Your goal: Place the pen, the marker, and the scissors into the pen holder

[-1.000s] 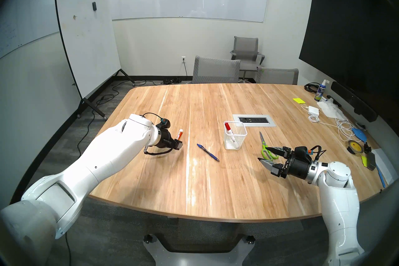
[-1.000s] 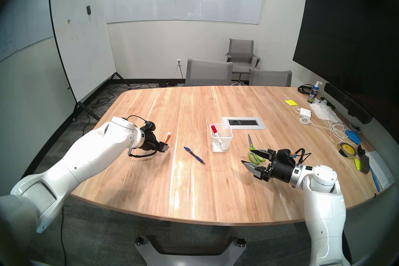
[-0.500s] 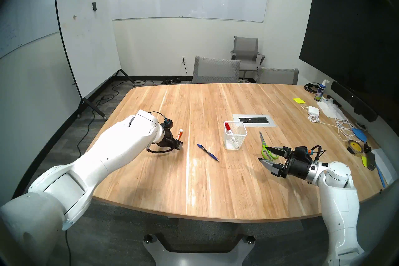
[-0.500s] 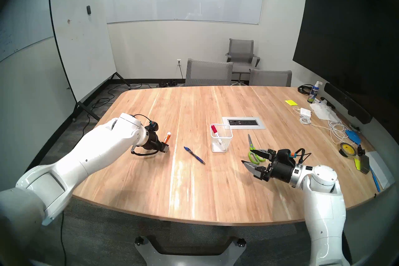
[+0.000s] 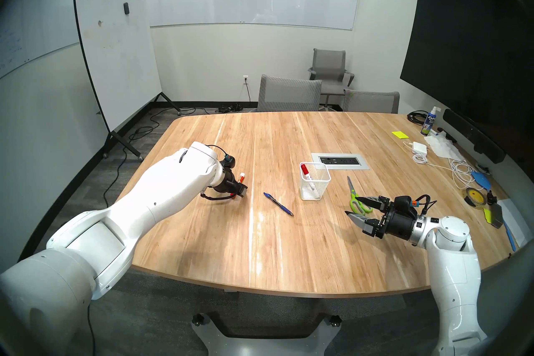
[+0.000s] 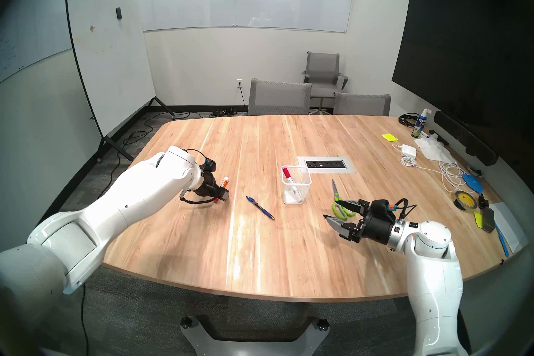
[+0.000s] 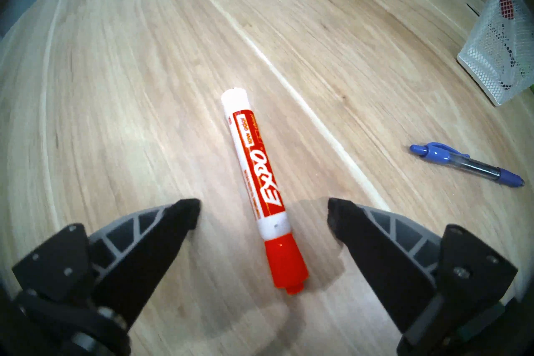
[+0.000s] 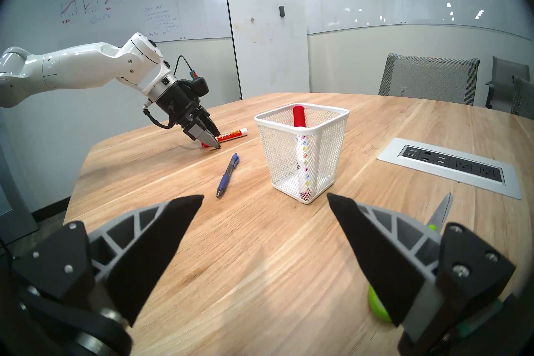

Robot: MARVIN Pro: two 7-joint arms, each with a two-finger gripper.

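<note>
I will grab the marker by its labeled body (image 5: 241,177) with my left gripper next, so its orange cap stays free to go into the pen holder (image 5: 314,182).
A red-capped white marker (image 7: 257,170) lies on the wooden table (image 5: 260,245). My left gripper (image 7: 263,206) is open and low over it, one finger on each side of the barrel near the cap. The blue pen (image 5: 278,203) lies between the marker and the white mesh pen holder (image 8: 277,150), which holds a red-capped marker (image 8: 299,115). The green-handled scissors (image 5: 354,196) lie to the right of the holder. My right gripper (image 5: 352,205) hangs open beside their handles, holding nothing.
A grey power outlet panel (image 5: 339,161) is set in the table just behind the holder. Cables, a charger (image 5: 419,148), a tape roll (image 5: 475,196), a spray bottle (image 5: 429,121) and papers crowd the right edge. Grey chairs (image 5: 289,95) stand at the far side.
My left arm has reached forward and to the right, bringing its open gripper over the marker's cap end. The right arm, pen, scissors and holder have not moved.
</note>
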